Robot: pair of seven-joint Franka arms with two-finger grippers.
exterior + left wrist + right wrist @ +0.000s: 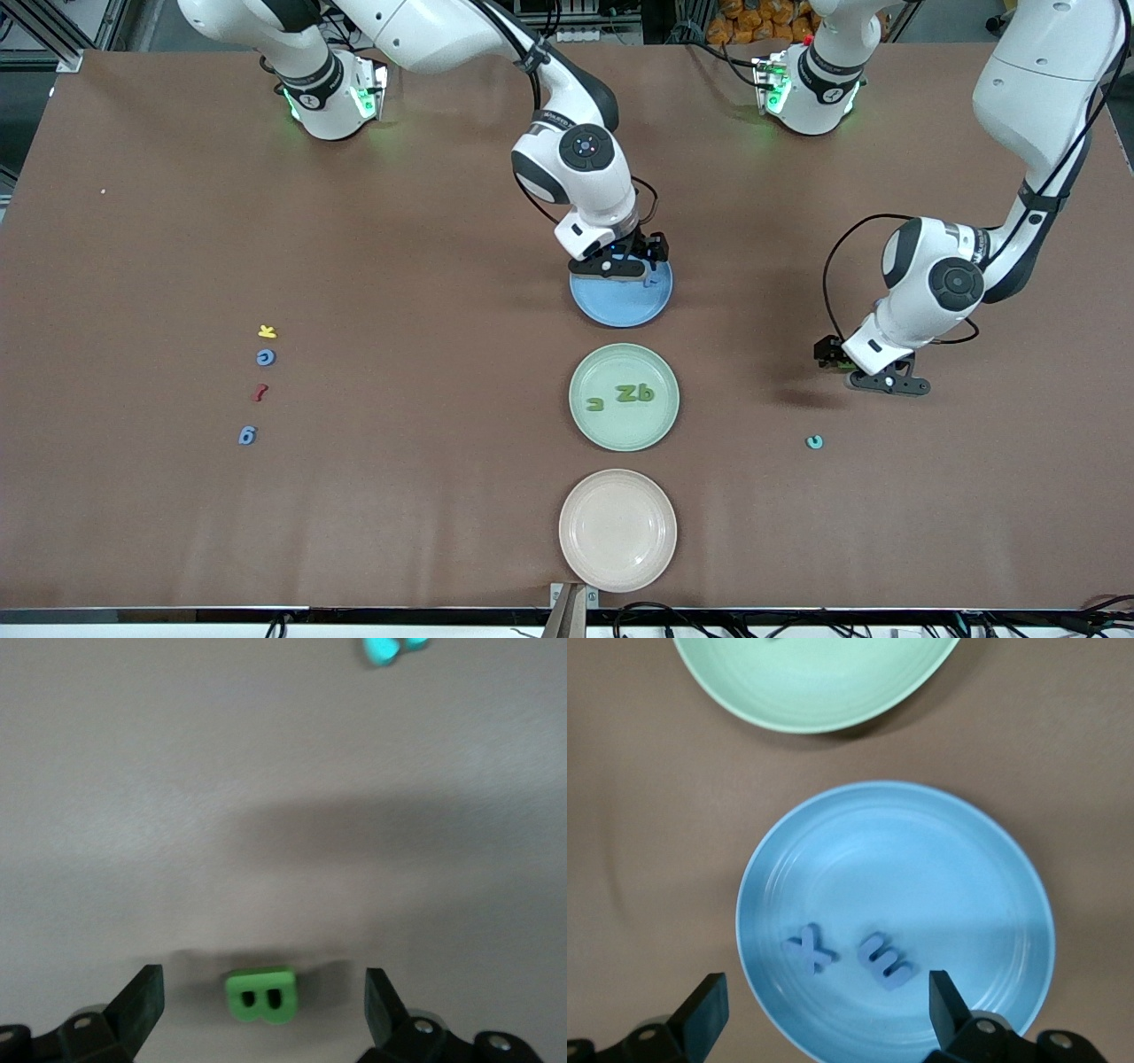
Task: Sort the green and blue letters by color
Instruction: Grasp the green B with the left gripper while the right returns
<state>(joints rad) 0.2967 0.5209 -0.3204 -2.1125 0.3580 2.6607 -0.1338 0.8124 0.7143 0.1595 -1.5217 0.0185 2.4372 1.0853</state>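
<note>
The green B needs to be sorted onto the green plate, so my left gripper should grab it next by both ends of its straight spine [260, 978].
My right gripper [620, 266] [824, 997] is open low over the blue plate [620, 315] [921, 859]. Two blue letters lie in that plate, an X [808, 949] and an E [884, 960]. My left gripper [877, 381] [263, 992] is open low over the table at the left arm's end. Its fingers stand on either side of a green B [260, 995] that lies flat. The green plate [625, 434] [824, 682] holds three green letters [628, 393]. Two blue pieces [265, 357], [247, 435] lie at the right arm's end.
A yellow letter [267, 331] and a red squiggle [260, 392] lie in the same row as those blue pieces. A teal piece [813, 441] [385, 647] lies nearer the front camera than the left gripper. A pale pink plate [617, 530] stands nearest the front camera.
</note>
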